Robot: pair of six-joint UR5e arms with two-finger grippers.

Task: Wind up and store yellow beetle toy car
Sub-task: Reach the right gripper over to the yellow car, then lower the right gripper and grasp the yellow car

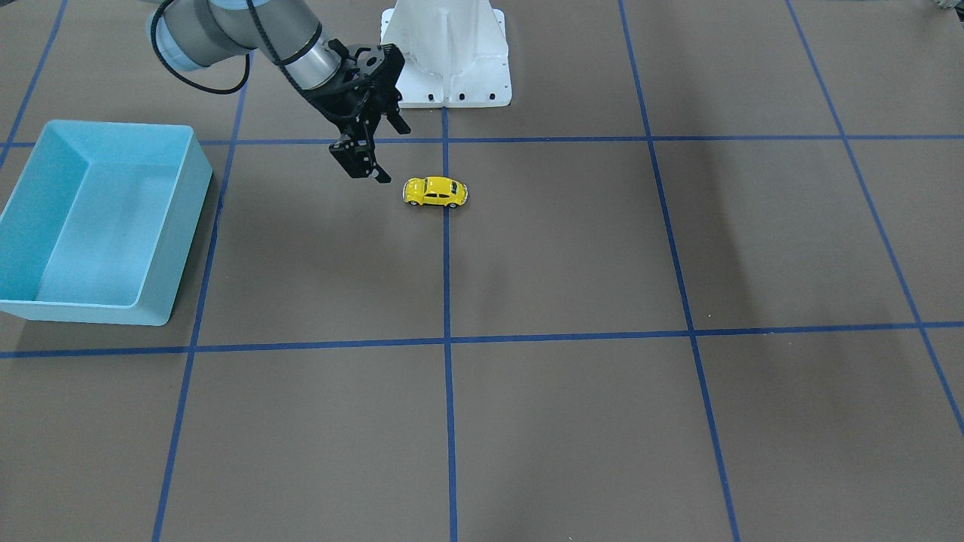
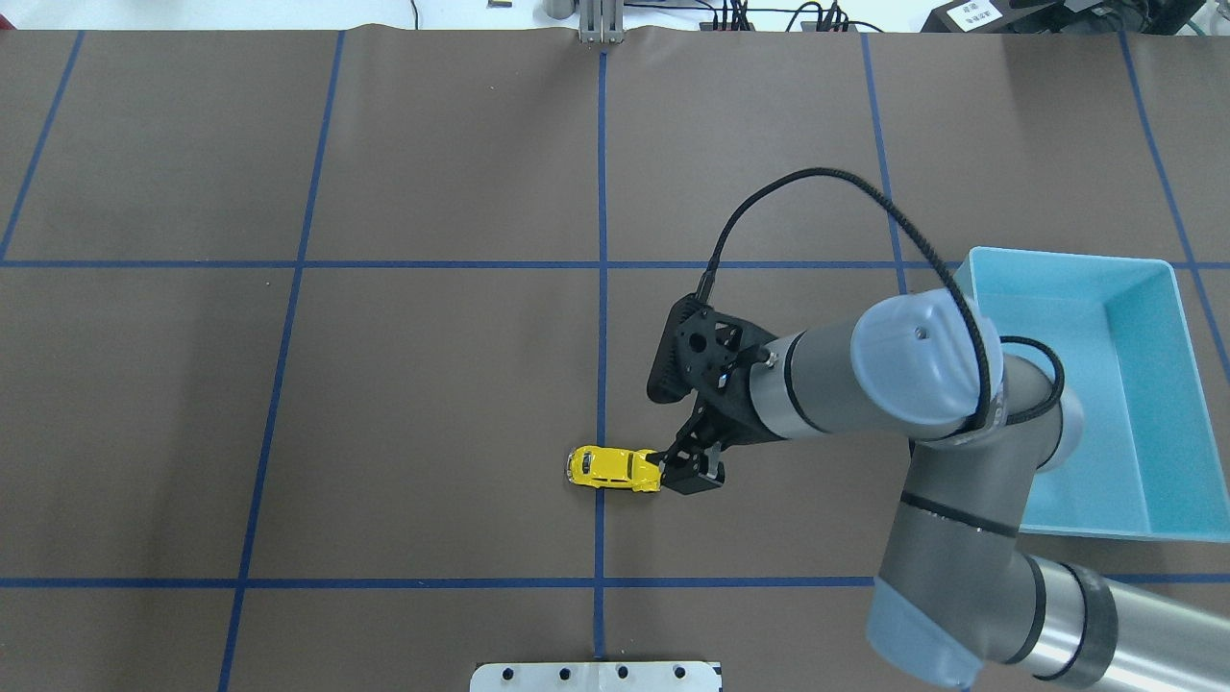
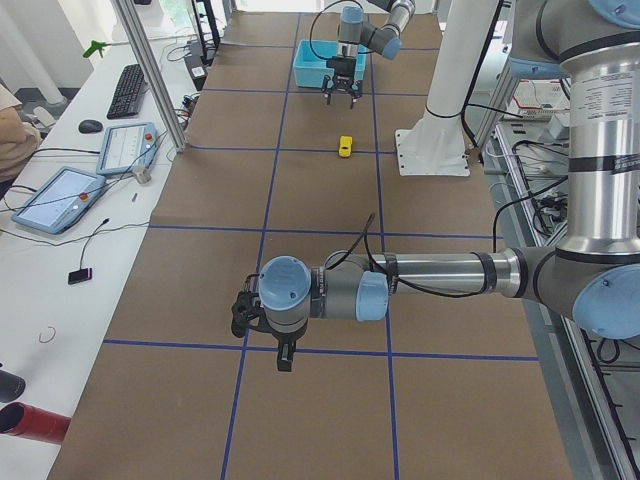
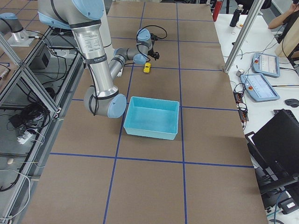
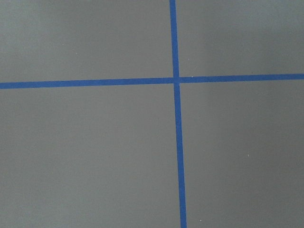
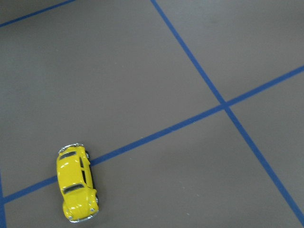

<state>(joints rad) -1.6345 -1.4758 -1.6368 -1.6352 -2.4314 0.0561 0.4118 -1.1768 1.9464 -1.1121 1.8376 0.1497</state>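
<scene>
My right gripper will next grab the yellow beetle toy car (image 1: 435, 192) by its body's sides, to wind it up and store it.
The yellow beetle toy car (image 1: 435, 192) stands on its wheels on the brown table, straddling a blue tape line near the robot's base. It also shows as the car (image 2: 615, 468), (image 3: 345, 146), (image 4: 147, 67), and low left in the right wrist view (image 6: 77, 184). My right gripper (image 1: 390, 154) hovers just beside the car, toward the bin side, open and holding nothing; overhead, the gripper (image 2: 687, 471) sits at the car's right end. My left gripper (image 3: 283, 358) appears only in the left side view, far from the car, and I cannot tell its state.
A light blue bin (image 1: 45, 305) stands on the right arm's side of the table, seen from above as the bin (image 2: 1057, 259). The robot's white base (image 1: 452, 68) rises behind the car. Blue tape lines grid the brown table cover. Tablets and cables lie on a side desk (image 3: 70, 190).
</scene>
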